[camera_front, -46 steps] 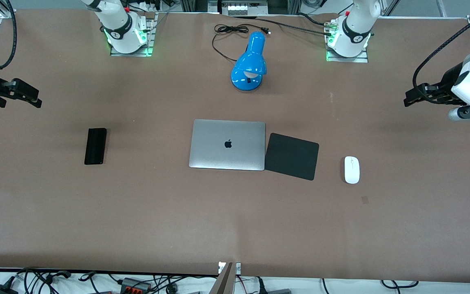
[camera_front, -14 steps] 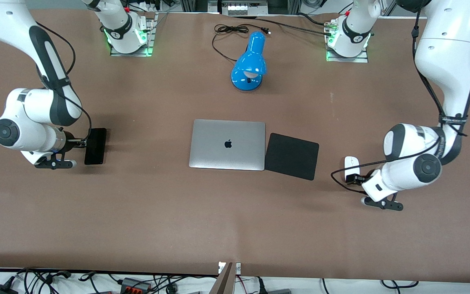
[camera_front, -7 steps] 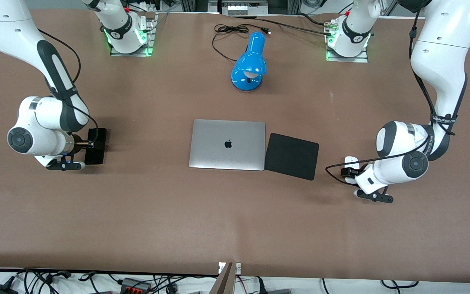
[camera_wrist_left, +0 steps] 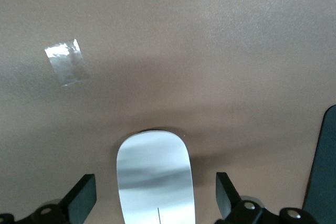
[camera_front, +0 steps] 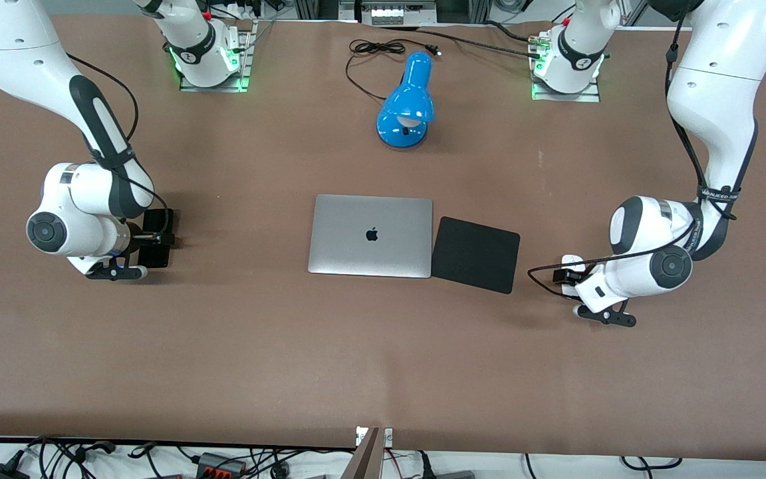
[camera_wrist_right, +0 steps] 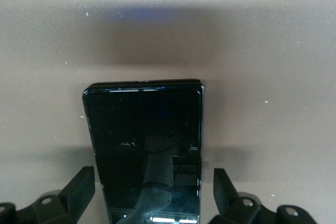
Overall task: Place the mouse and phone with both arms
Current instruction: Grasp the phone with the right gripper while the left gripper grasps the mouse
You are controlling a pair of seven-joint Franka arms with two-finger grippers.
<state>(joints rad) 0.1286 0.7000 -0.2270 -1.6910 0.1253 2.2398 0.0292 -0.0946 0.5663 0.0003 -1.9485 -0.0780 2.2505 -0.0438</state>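
My left gripper grabs the mouse's long sides next, to place the white mouse [camera_front: 573, 261] on the black pad [camera_front: 476, 255].
The white oval mouse [camera_front: 573, 261] lies on the brown table beside the black pad, toward the left arm's end. My left gripper [camera_front: 565, 277] is low over it, open. In the left wrist view the mouse [camera_wrist_left: 155, 171] sits between the fingers [camera_wrist_left: 83, 199], with a gap on each side. The black phone [camera_front: 159, 219] lies toward the right arm's end. My right gripper [camera_front: 155, 238] is low over its middle, open. In the right wrist view the phone [camera_wrist_right: 142, 124] lies between the fingers [camera_wrist_right: 81, 190], untouched.
A closed silver laptop [camera_front: 371, 235] lies mid-table with a black square mouse pad [camera_front: 476, 254] beside it; the pad's edge also shows in the left wrist view [camera_wrist_left: 323, 171]. A blue lamp [camera_front: 407, 103] with its cable [camera_front: 370, 50] stands nearer the robot bases. A tape scrap [camera_wrist_left: 65, 62] is near the mouse.
Both arms came in from the table's ends and lowered. In the last second the right gripper slid over the phone and the left gripper over the mouse.
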